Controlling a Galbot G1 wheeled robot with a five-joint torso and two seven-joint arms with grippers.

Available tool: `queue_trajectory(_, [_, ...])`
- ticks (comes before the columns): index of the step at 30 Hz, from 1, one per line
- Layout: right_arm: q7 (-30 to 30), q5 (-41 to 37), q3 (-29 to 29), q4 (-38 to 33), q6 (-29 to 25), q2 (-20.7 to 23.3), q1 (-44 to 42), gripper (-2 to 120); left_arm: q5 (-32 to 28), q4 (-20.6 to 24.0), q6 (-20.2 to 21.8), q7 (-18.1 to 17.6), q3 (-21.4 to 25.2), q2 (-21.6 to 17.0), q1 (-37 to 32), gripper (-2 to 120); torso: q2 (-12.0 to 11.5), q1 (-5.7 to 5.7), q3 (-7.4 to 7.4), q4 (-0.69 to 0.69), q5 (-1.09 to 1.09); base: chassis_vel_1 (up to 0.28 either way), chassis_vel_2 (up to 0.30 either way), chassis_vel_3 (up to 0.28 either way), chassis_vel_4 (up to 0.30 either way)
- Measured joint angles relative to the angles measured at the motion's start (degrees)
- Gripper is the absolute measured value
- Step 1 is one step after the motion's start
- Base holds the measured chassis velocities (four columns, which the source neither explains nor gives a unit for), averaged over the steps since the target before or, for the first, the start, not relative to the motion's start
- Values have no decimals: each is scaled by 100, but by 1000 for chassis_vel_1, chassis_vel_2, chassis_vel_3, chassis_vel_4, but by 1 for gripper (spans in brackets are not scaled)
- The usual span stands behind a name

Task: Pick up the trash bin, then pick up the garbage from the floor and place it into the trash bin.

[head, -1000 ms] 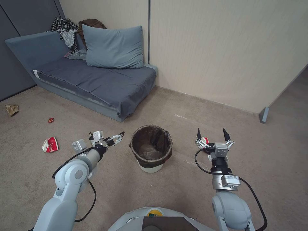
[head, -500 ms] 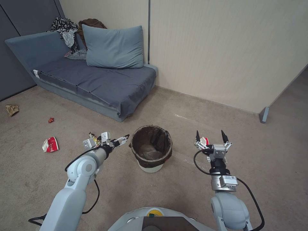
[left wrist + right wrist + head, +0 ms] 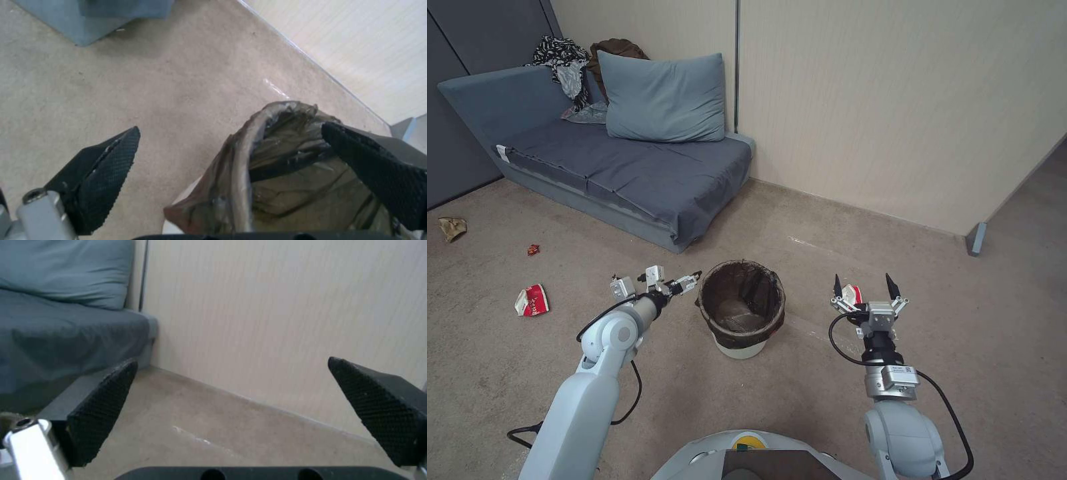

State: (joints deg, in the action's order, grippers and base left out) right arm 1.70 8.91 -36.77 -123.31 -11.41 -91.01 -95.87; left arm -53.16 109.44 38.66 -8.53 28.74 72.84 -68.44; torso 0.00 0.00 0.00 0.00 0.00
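Note:
The robot's left hand needs to grip the trash bin by its thin rim [image 3: 702,299] next, because the trash bin's opening [image 3: 742,299] is much wider than the open fingers.
The trash bin [image 3: 740,308], white with a dark brown liner, stands upright on the carpet in front of me. My left gripper [image 3: 692,281] is open at the bin's left rim. In the left wrist view the trash bin [image 3: 276,166] has its near rim between the spread fingers of the left gripper [image 3: 230,127], one finger over the mouth and one outside. To the right of the bin my right gripper [image 3: 862,285] hangs open and empty, also seen as the right gripper [image 3: 231,363]. Garbage lies on the floor: a red-and-white carton [image 3: 532,300], a small red wrapper [image 3: 533,250], a tan paper bag [image 3: 452,228] and a red-and-white piece [image 3: 852,293] just beyond the right gripper.
A grey-blue sofa [image 3: 627,167] with a pillow [image 3: 664,99] and clothes [image 3: 564,63] stands at the back left. A beige wall [image 3: 894,113] runs behind the bin, with a partition foot [image 3: 976,239] at the right. Open carpet lies around the bin.
My left arm has swung right and forward, bringing its open gripper up to the bin's left rim. The right gripper has barely shifted.

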Motion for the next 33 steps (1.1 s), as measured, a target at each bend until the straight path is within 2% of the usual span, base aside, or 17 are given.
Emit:
queue_trajectory(21, [-1, 69, 42, -76, -4, -112, 11, 100, 277, -414, -9, -29, -360, 172, 134, 100, 0, 0, 0, 0, 0, 0, 0, 0, 0])
queue_trajectory(33, [-1, 93, 63, -96, -8, -113, 2, 100, 546, -645, -44, 87, -596, 309, 41, 99, 0, 0, 0, 0, 0, 0, 0, 0, 0])
